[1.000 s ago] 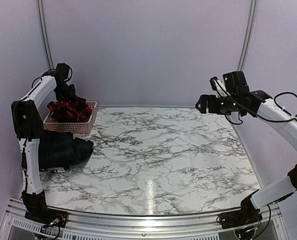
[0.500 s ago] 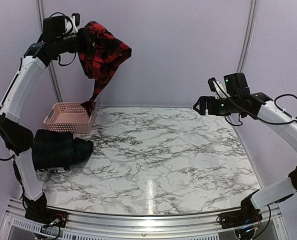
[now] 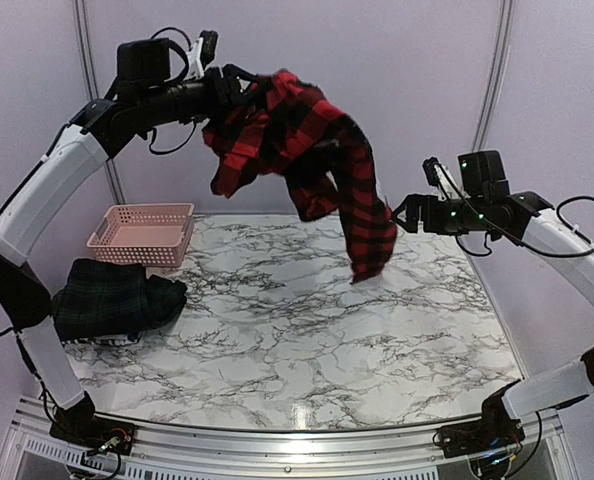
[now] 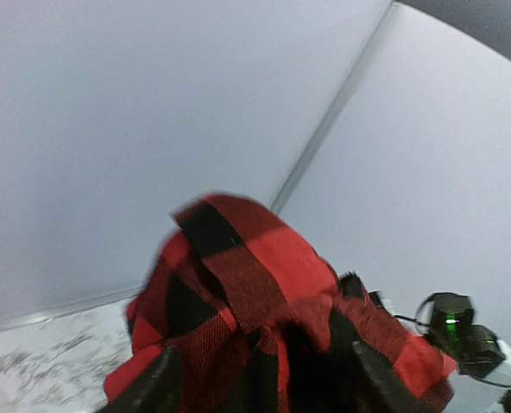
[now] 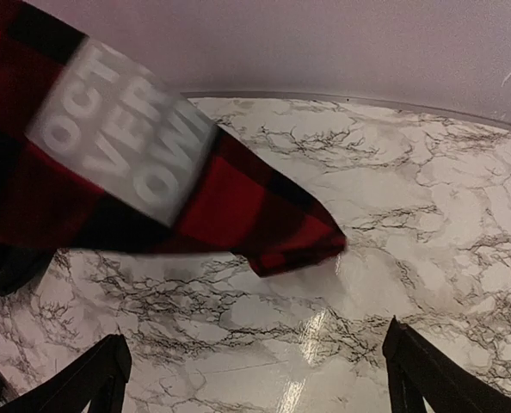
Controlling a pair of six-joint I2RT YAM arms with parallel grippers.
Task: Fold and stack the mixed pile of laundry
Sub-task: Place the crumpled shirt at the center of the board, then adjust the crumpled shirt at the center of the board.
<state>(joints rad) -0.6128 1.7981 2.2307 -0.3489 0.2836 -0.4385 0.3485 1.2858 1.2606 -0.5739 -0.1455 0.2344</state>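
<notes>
My right gripper takes hold of the checked shirt (image 3: 299, 140) next by the shirt's edge near its white lettering, to spread it out for folding.
The red-and-black checked shirt (image 3: 299, 140) hangs spread in the air above the table's back middle, its tail reaching down toward my right gripper (image 3: 405, 214). My left gripper (image 3: 239, 88) is raised high at the shirt's left end. In the left wrist view its fingers (image 4: 156, 387) stand apart with the shirt (image 4: 255, 292) bunched loosely between them (image 4: 264, 383). My right gripper (image 5: 255, 379) is open and empty, with the shirt's white lettering (image 5: 118, 146) passing in front of it. A dark green plaid garment (image 3: 117, 300) lies folded at the table's left edge.
A pink lattice basket (image 3: 142, 236) stands at the back left, nothing showing inside it. The marble table (image 3: 327, 330) stretches between the arms. Lilac walls close the back and both sides.
My left arm pulled the checked shirt out of the pink basket, swung it up and to the right, and its jaws opened. The shirt now spreads toward the right gripper, which barely moved.
</notes>
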